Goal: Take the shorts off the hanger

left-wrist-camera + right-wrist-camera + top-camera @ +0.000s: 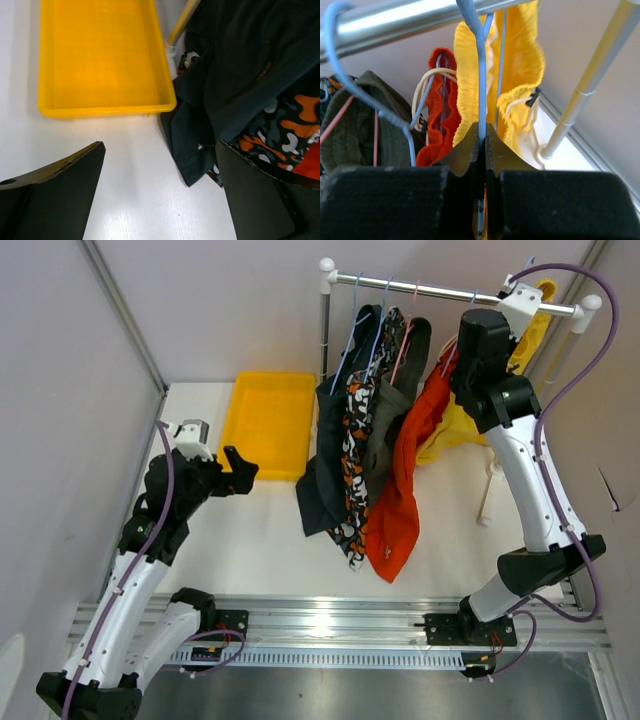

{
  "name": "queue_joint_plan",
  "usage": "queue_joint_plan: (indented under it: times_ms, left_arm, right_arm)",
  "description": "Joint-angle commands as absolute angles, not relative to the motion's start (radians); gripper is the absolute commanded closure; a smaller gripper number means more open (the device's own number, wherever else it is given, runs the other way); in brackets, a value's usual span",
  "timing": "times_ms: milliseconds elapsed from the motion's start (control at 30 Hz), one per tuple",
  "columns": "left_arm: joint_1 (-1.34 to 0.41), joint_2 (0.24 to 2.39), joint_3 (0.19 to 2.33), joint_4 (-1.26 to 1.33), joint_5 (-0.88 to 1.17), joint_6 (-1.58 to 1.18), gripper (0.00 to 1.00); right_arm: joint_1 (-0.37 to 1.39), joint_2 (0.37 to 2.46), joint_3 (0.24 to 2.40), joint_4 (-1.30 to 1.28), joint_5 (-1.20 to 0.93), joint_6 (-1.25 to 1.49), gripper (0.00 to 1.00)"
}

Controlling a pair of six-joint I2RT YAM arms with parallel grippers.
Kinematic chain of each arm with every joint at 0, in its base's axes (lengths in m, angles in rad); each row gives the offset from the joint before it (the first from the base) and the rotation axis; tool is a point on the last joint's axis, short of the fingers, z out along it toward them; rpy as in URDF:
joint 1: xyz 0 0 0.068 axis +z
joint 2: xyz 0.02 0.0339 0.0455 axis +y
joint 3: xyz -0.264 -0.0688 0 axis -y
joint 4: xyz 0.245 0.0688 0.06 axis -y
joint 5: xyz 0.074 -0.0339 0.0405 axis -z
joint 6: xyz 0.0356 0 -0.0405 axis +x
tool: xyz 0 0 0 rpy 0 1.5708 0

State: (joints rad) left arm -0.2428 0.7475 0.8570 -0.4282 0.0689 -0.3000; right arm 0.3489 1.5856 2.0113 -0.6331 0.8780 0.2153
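Note:
My left gripper should next grab the yellow shorts low, near the hem (450, 436), so the waistband stays free to slip off the hanger.
Five pairs of shorts hang from hangers on the rail (440, 289): navy-black (335, 440), camouflage (355, 430), olive-grey (385, 420), orange-red (405, 470) and yellow (455, 435). My right gripper (481, 131) is raised to the rail and shut on the stem of the blue hanger (480, 75) that carries the yellow shorts (520, 50). The orange-red shorts (437, 100) and the olive-grey shorts (355, 130) hang to its left. My left gripper (160, 150) is open and empty, low over the table, beside the hem of the navy-black shorts (235, 75).
A yellow tray (240, 410) lies at the back left of the table, just ahead of the left gripper; it also shows in the left wrist view (105, 110). The rack's posts (590, 85) stand at both ends. Walls close in on both sides.

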Motion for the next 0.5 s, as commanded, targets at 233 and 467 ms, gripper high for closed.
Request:
queue_joint_plan:
  times_ms: [233, 467]
  left_arm:
    - [-0.458, 0.729, 0.873, -0.256, 0.397, -0.247, 0.01]
    - [-0.797, 0.828, 0.960, -0.108, 0.402, -0.239, 0.01]
  right_arm:
    - [0.382, 1.241, 1.787, -0.640, 0.919, 0.291, 1.00]
    - [0.387, 1.123, 1.683, -0.768, 0.825, 0.409, 1.00]
